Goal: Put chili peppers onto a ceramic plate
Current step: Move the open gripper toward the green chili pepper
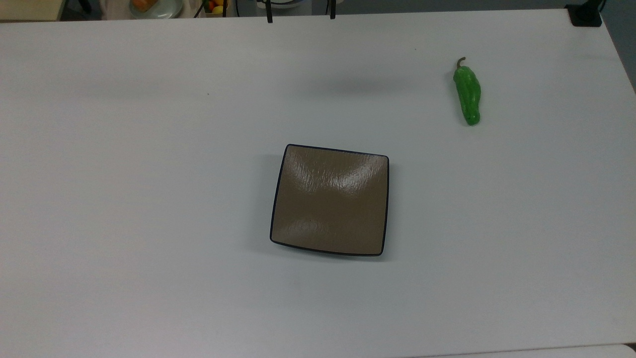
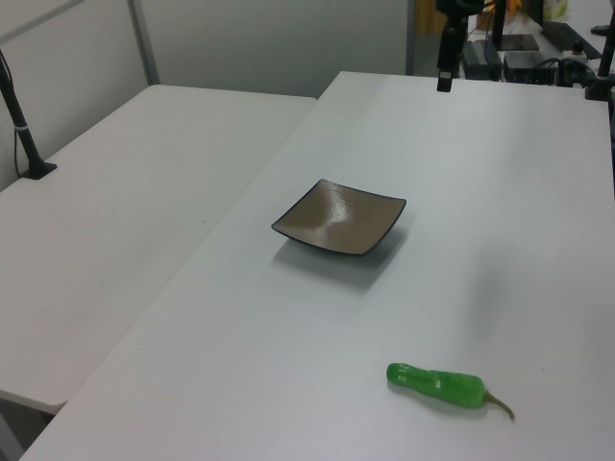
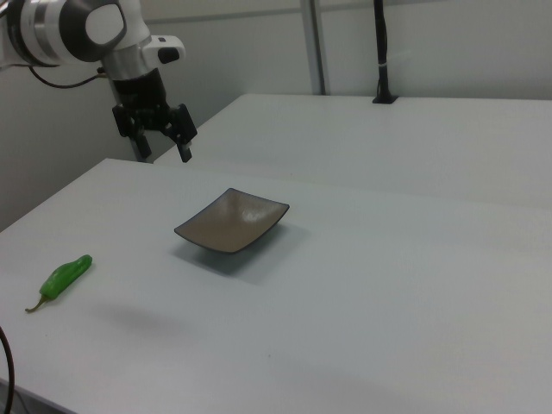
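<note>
My gripper grabs the pepper by its green body near the blunt tip [image 2: 422, 379] next, to place the chili pepper on the ceramic plate [image 2: 340, 219].
The square tan-brown ceramic plate [image 1: 330, 199] lies bare near the middle of the white table [image 1: 149, 199]; it is also seen in the left view [image 2: 338, 217] and the right view [image 3: 231, 221]. The green chili pepper [image 1: 467, 94] lies on the table toward the top view's upper right, well apart from the plate, stem pointing to the far edge. It rests near the front edge in the left view [image 2: 437, 384] and at the right view's left [image 3: 65, 276]. My gripper [image 3: 164, 145] hangs open and empty above the table's far edge [image 1: 300, 16], away from both.
A second white table [image 2: 144, 182] adjoins the work table along one side. A black post on a clamp [image 3: 382, 52] stands on it. Another black clamp [image 1: 585, 15] sits at the top view's upper right corner. Dishes and fruit [image 1: 154, 6] lie beyond the far edge.
</note>
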`<state>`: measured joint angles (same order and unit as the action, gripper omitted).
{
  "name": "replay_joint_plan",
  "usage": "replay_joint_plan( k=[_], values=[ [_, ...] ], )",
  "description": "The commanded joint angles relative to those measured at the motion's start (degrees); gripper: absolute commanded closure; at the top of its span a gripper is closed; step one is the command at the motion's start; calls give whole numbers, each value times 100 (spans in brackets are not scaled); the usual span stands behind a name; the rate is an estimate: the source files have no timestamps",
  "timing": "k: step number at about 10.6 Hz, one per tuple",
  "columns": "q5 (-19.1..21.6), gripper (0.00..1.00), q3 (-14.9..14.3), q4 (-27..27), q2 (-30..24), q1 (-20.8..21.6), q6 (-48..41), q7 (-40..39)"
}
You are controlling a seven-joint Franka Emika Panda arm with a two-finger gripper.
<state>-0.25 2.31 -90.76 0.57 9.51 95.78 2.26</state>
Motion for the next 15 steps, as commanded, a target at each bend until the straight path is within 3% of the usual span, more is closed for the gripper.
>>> replay_joint_plan(
  k=[1,7,9,11,13,15],
  values=[
    [60,0,-135,-64,66,209,29,-147],
    [104,0,-64,-56,172,253,20,-121],
    [104,0,-64,-21,330,638,20,-51],
    [156,0,250,-12,478,972,29,63],
    [104,0,795,-3,777,1087,212,851],
    [69,0,1043,-12,1093,1394,826,1668]
  ],
)
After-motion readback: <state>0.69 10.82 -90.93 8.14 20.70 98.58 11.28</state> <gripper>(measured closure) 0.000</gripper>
